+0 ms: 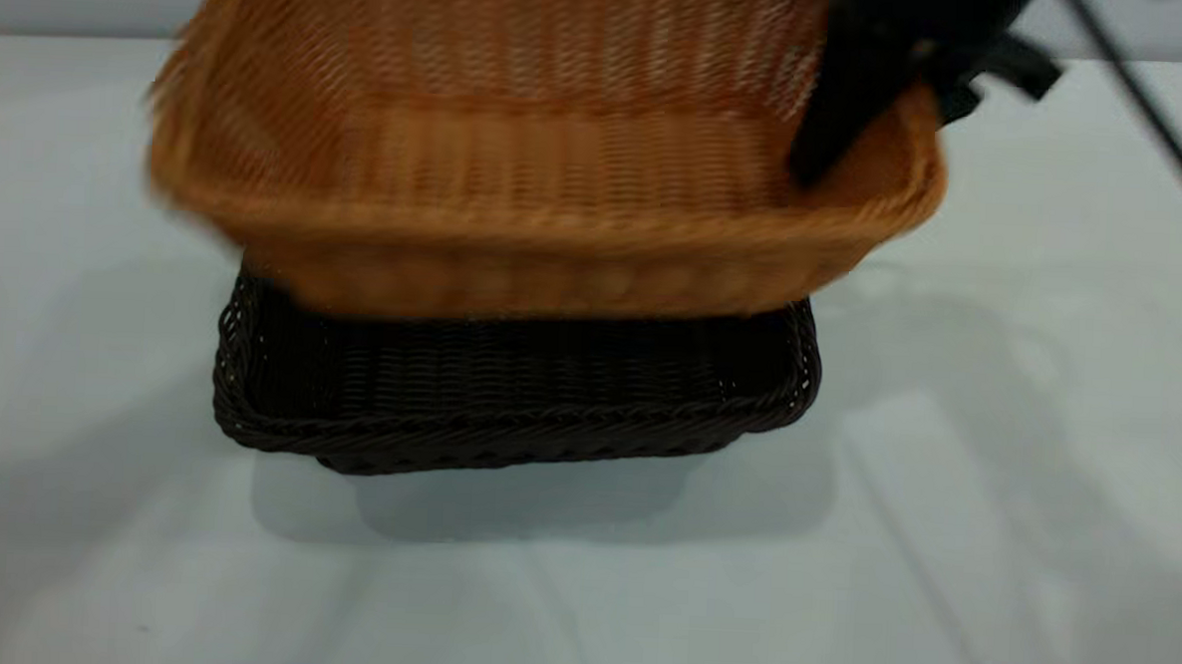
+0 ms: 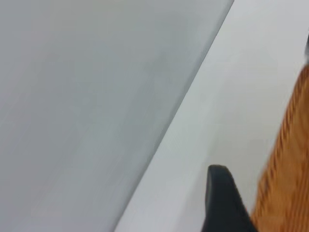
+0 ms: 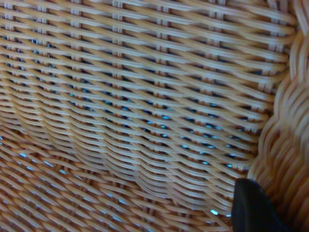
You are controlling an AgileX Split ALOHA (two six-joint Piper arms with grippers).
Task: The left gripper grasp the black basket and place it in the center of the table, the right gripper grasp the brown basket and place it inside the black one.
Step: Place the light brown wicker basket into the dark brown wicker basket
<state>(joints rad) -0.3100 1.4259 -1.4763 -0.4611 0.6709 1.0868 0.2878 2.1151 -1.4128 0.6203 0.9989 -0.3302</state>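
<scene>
My right gripper needs to lower the brown basket farther before it releases it, because the brown basket's lower edge [image 1: 516,307] is still above the black basket's rim [image 1: 523,420].
The black basket [image 1: 508,408] sits flat on the white table [image 1: 992,509] near its middle. The brown basket [image 1: 517,199] hangs tilted in the air just above it, covering the black basket's far side. My right gripper [image 1: 910,101] is shut on the brown basket's right rim, with one finger [image 1: 840,113] inside the wall. In the right wrist view the orange weave [image 3: 145,96] fills the frame beside one fingertip [image 3: 251,208]. The left wrist view shows one left finger [image 2: 219,198] over bare table, with the brown basket's side [image 2: 285,183] close by. The left gripper is outside the exterior view.
A black cable [image 1: 1149,107] runs down across the upper right. The table's far edge [image 1: 65,35] meets a pale wall behind the baskets. Bare tabletop lies to the left, right and front of the black basket.
</scene>
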